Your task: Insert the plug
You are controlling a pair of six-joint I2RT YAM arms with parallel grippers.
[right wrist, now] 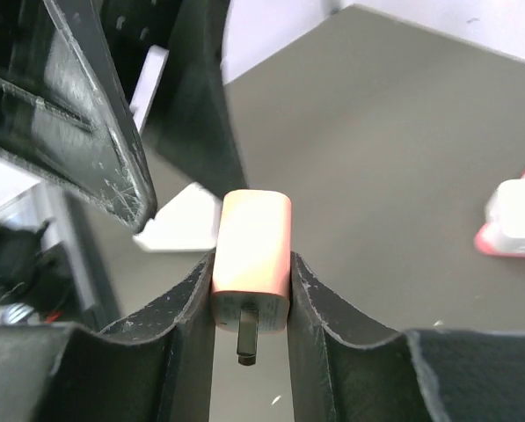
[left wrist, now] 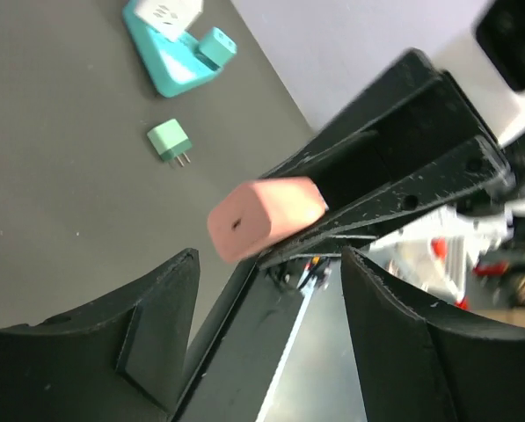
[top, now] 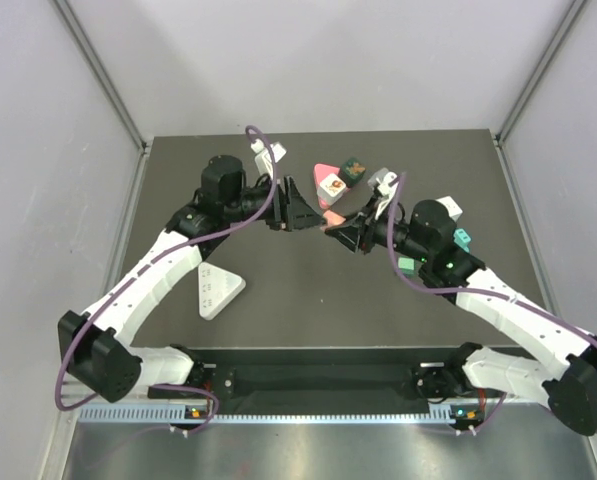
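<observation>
The left gripper will next grab the salmon-pink plug by the sides of its prongless end [top: 331, 217] [left wrist: 248, 217], so the plug's prong stays facing outward to insert.
My right gripper [top: 332, 232] is shut on a salmon-pink plug [right wrist: 251, 242], gripping its sides, with its dark prong pointing back toward the wrist. The plug also shows in the left wrist view [left wrist: 264, 217], held by the right gripper's black fingers [left wrist: 403, 171]. My left gripper [top: 296, 208] is open and empty, facing the right gripper at mid-table; in its own view [left wrist: 266, 272] the plug's end hangs just beyond its spread jaws. A white power strip [top: 219, 290] lies on the dark table to the left and shows behind the plug in the right wrist view [right wrist: 185, 221].
A pink triangular socket block [top: 328, 183], a dark green cube [top: 354, 170] and a white-grey adapter [top: 382, 183] lie at the back. A teal socket base [left wrist: 170, 61] and a small green plug [left wrist: 170, 141] lie by the right arm. Grey walls enclose the table.
</observation>
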